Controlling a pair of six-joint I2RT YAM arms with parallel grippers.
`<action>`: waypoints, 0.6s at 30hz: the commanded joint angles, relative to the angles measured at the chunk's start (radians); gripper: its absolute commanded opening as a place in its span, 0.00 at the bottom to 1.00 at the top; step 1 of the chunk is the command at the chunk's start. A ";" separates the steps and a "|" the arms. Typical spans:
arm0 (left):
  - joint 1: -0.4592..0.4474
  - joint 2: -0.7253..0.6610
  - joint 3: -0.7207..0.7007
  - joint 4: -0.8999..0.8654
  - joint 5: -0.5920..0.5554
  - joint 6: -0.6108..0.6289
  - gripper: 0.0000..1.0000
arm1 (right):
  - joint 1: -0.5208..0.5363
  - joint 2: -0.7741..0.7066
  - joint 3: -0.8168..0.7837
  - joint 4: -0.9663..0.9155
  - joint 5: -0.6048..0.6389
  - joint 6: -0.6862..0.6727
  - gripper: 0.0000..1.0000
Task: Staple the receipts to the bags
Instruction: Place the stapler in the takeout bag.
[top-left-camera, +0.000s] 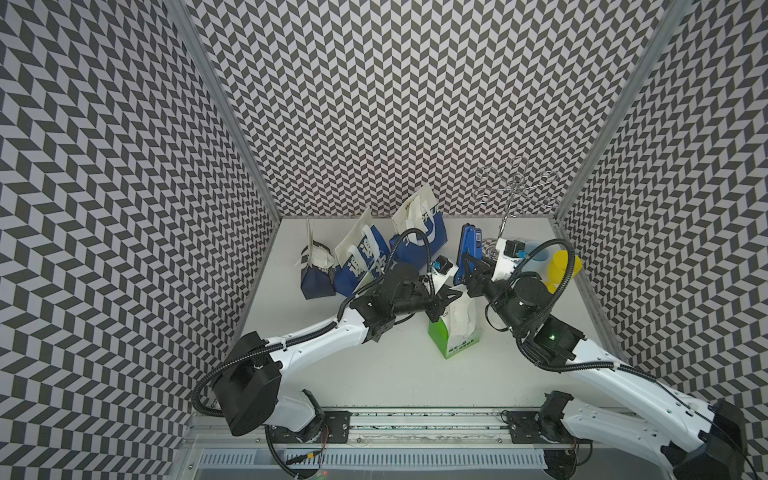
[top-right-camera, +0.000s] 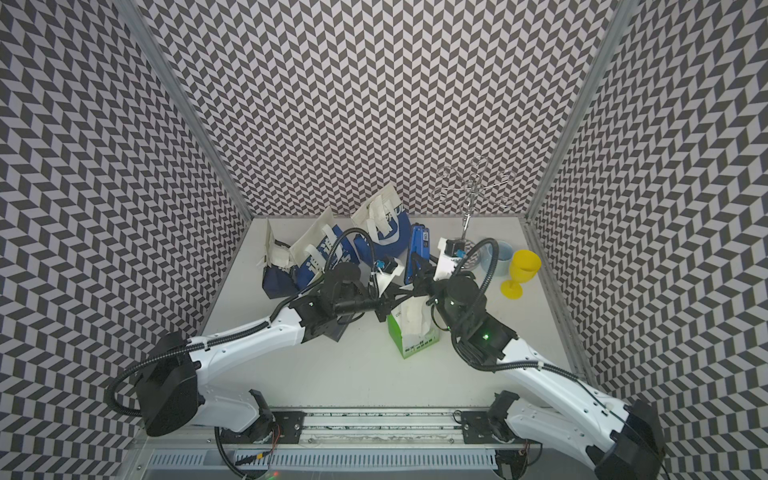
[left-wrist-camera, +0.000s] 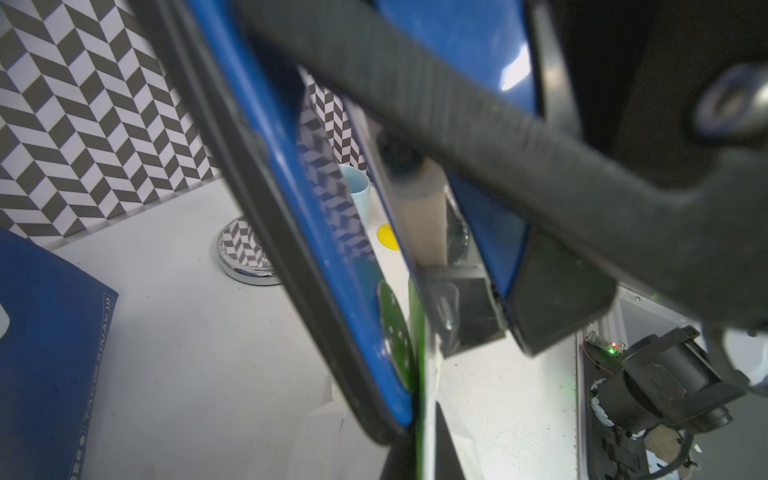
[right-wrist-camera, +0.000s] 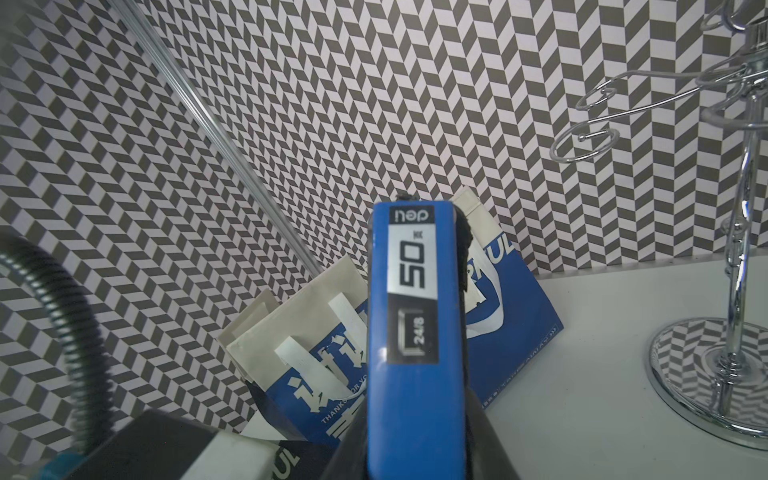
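Note:
The open end of the stapler still straddles the green bag's top (top-left-camera: 461, 308), so it's too early to let go. My right gripper should keep hold of the blue stapler (top-left-camera: 468, 245) and lower it about 5 cm first, then release it.
A green and white bag (top-left-camera: 446, 340) (top-right-camera: 405, 345) stands mid-table, with pale paper (top-left-camera: 461, 318) at its top. My left gripper (top-left-camera: 453, 291) (top-right-camera: 409, 293) is shut on the bag's top edge; in the left wrist view, the thin green and white sheet (left-wrist-camera: 419, 374) runs between its dark fingers. My right gripper (top-left-camera: 473, 270) (right-wrist-camera: 415, 449) is shut on the dark blue stapler (top-left-camera: 468, 245) (top-right-camera: 417, 249) (right-wrist-camera: 415, 353), whose open mouth straddles that same edge. Three dark blue bags (top-left-camera: 318, 270) (top-left-camera: 361, 257) (top-left-camera: 419, 237) with cream slips lie at the back left.
A chrome wire rack (top-left-camera: 515, 187) on a round mirrored base (right-wrist-camera: 715, 374) stands at the back right. A yellow goblet (top-right-camera: 521, 270) and a pale blue cup (top-right-camera: 498, 253) are beside it. Patterned walls close in the table.

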 joint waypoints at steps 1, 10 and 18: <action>0.003 -0.016 0.030 0.052 -0.011 -0.017 0.00 | 0.019 -0.024 0.005 0.084 0.074 -0.044 0.00; 0.014 0.003 0.052 0.036 -0.070 -0.056 0.00 | 0.074 -0.023 0.017 0.078 0.125 -0.099 0.00; 0.041 0.011 0.055 0.049 -0.135 -0.134 0.00 | 0.111 -0.020 0.003 0.060 0.167 -0.113 0.00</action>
